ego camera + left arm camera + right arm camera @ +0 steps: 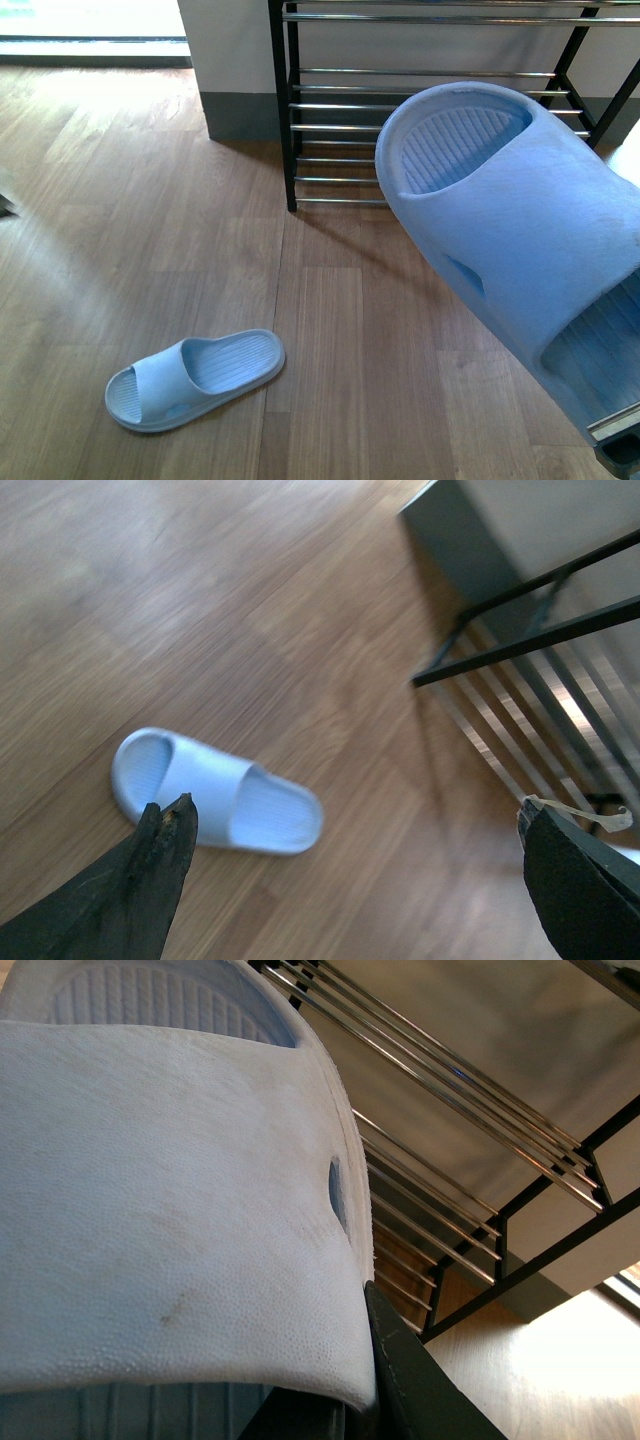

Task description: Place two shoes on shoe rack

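Note:
My left gripper grabs the other pale blue slide by its side at the strap next, to place the slide on the shoe rack.
A pale blue slide hangs in the air at the right of the front view, toe toward the shoe rack, a little short of its chrome bars. My right gripper is shut on its heel end at the lower right corner. In the right wrist view the slide fills the left half of the frame, with one dark finger pressed against its edge and the rack just beyond. The other pale blue slide lies flat on the floor at the lower left. My left gripper hovers open above the floor beside this slide.
A white pillar with a grey baseboard stands just left of the rack's black side frame. The wooden floor stretches between the lying slide and the rack. The rack's corner shows in the left wrist view.

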### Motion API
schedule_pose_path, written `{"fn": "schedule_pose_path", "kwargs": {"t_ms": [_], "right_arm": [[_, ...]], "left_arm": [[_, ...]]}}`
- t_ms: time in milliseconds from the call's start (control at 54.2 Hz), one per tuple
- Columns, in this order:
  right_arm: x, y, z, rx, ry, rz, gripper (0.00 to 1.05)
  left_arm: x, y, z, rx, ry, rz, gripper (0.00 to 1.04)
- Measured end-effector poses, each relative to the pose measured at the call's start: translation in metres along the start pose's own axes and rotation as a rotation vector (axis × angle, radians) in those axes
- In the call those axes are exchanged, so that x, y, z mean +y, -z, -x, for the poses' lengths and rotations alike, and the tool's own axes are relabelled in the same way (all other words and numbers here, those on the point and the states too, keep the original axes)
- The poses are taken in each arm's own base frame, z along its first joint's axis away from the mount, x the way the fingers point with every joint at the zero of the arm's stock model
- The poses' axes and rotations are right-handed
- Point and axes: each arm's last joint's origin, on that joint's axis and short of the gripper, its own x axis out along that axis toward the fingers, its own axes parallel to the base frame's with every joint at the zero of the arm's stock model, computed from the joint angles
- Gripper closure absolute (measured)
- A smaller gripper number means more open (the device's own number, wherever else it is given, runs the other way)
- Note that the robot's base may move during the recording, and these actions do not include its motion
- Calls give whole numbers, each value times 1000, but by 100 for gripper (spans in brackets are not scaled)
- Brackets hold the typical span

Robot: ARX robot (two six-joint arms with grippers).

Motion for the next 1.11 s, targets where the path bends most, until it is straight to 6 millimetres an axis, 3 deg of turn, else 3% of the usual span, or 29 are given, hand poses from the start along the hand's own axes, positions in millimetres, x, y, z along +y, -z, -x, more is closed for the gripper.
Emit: {"fn": "schedule_pose_path", "kwargs": {"t_ms": [314,517,904,1107], "right_arm": [[0,0,0,1,-2,0,103],[0,0,0,1,-3,0,103],[0,0,0,1,-3,0,103],[0,0,0,1,-3,0,103]], "left_arm": [[12,41,-107,202,-265,45,9],[20,65,-155,298,-380,122,9],[41,103,-210,395,-516,186,9],[51,118,-228,407,-556,166,9]]}}
